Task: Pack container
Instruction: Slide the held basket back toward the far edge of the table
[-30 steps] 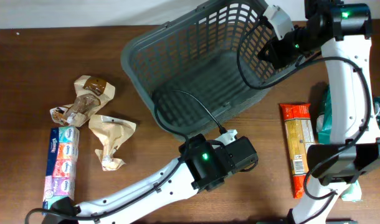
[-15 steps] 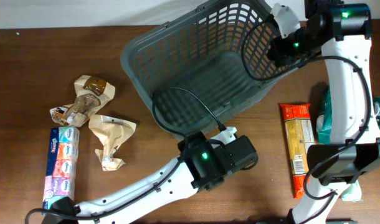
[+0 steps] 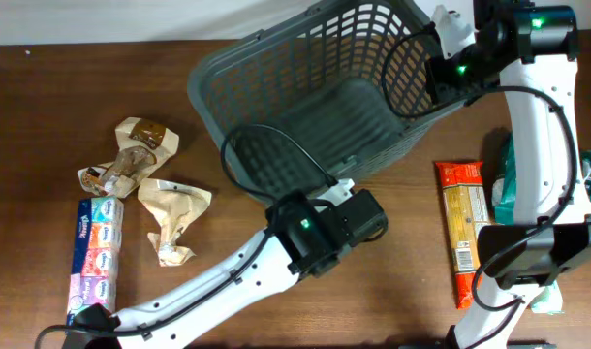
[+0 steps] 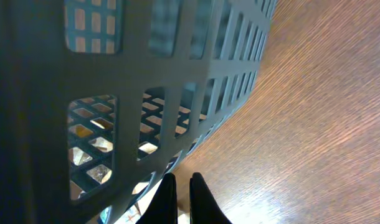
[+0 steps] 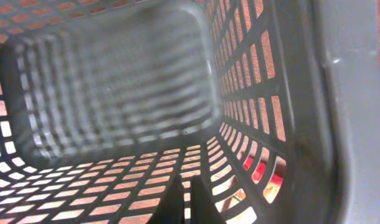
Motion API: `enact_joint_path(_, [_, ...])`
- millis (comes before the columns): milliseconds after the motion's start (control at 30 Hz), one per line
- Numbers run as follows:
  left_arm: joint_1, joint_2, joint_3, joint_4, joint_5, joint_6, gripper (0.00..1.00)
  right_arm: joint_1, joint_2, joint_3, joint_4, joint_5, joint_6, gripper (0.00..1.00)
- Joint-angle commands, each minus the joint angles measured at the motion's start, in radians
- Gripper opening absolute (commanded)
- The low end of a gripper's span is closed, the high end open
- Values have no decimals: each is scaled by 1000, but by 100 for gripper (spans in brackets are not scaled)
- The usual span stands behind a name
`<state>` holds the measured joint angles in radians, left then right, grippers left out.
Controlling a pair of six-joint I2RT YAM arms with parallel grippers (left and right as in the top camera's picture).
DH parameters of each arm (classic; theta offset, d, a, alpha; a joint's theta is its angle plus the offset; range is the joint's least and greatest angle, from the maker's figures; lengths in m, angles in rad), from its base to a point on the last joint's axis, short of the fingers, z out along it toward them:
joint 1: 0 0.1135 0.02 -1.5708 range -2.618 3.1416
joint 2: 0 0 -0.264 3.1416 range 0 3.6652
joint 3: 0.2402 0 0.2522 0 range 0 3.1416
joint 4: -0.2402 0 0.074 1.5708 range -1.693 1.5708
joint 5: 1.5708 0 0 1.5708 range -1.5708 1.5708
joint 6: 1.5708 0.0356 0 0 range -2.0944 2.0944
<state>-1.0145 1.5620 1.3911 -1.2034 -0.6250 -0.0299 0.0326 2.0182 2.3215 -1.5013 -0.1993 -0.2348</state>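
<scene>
My left gripper would go up alone and leave the basket behind if I lifted it now. Its closed fingers are over wood outside the basket's side.
The container is a large dark grey lattice basket at the top middle of the table, tipped so its inside faces up. My left gripper is shut and empty against the outside of its near right wall. In the left wrist view the container wall fills the left, and the left gripper's fingers rest together over the wood beside it. My right gripper reaches inside the container's far right corner. In the right wrist view its fingers are together over the slotted wall, with the container rim to the right.
At the left lie two crumpled brown packets and a tissue pack. At the right lie an orange-red packet and a green packet, partly under the right arm. Black cables loop over the basket.
The basket has stayed nearly in place, only its right side shifting a little to the right. My left gripper has moved up against its near wall. My right gripper has moved slightly right with the basket's corner.
</scene>
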Motion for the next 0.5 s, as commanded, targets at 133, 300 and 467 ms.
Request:
enact_joint_path(133, [31, -7, 8, 41, -30, 80, 2, 6, 3, 5, -29, 13, 16, 4])
enact_joint_path(300, [68, -7, 8, 52, -31, 89, 2, 6, 3, 5, -56, 12, 35, 4])
enact_joint_path(467, [111, -7, 8, 53, -30, 92, 2, 6, 3, 5, -77, 11, 54, 4])
